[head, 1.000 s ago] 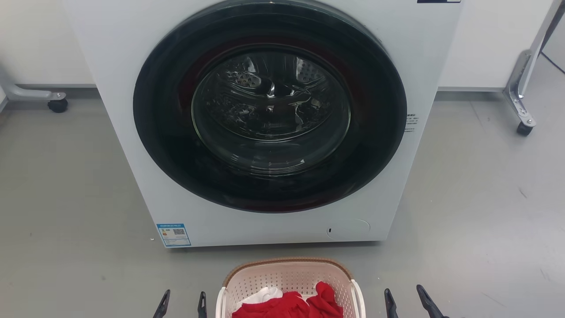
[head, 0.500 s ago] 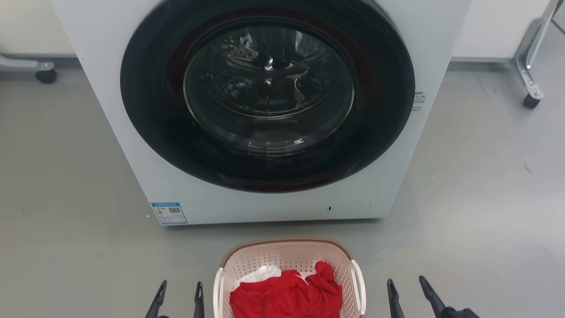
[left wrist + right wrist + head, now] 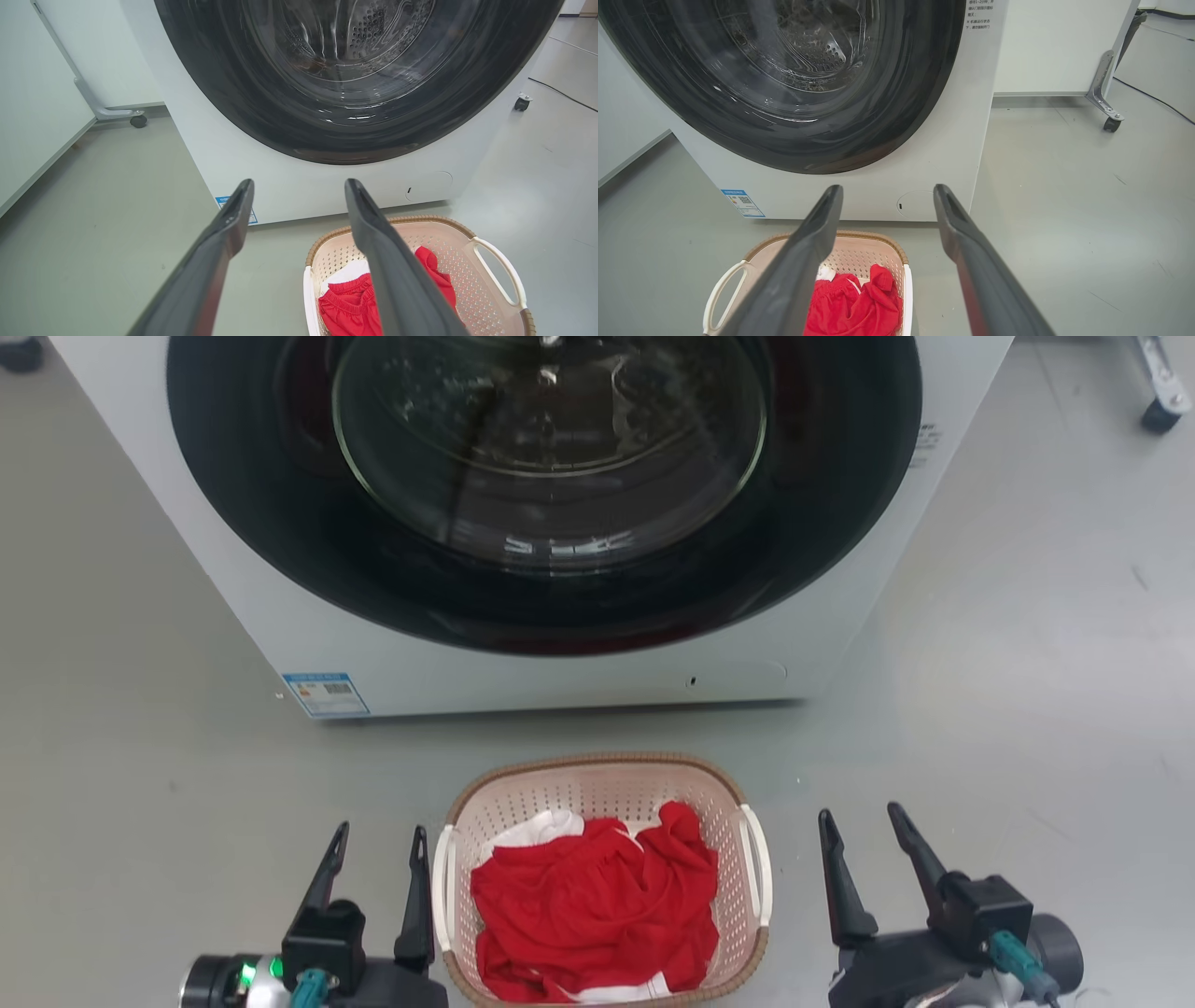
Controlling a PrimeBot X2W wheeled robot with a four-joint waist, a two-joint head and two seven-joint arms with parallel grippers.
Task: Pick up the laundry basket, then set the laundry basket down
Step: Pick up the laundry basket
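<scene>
The basket's wide body (image 3: 605,793) spans far more than my open fingers, so my left gripper needs to grab the basket by its slim white side handle (image 3: 443,889) next.
The laundry basket (image 3: 597,784), pale pink-cream with a brown rim and white side handles, sits on the grey floor in front of the washer, holding red and white clothes. My left gripper (image 3: 378,840) is open just left of the basket, its inner finger close to the left handle. My right gripper (image 3: 864,821) is open a short way right of the right handle. In the left wrist view the basket (image 3: 448,233) lies lower right of that open gripper (image 3: 299,186). In the right wrist view the basket (image 3: 873,245) lies lower left of that open gripper (image 3: 887,191).
A white front-loading washer (image 3: 579,663) with a dark round door stands right behind the basket. A metal frame leg on a caster (image 3: 1108,112) stands at the right, another (image 3: 131,116) at the left. Bare grey floor lies on both sides.
The head camera has tilted down and closer, so the basket and both grippers show more fully. Both grippers remain open beside the basket.
</scene>
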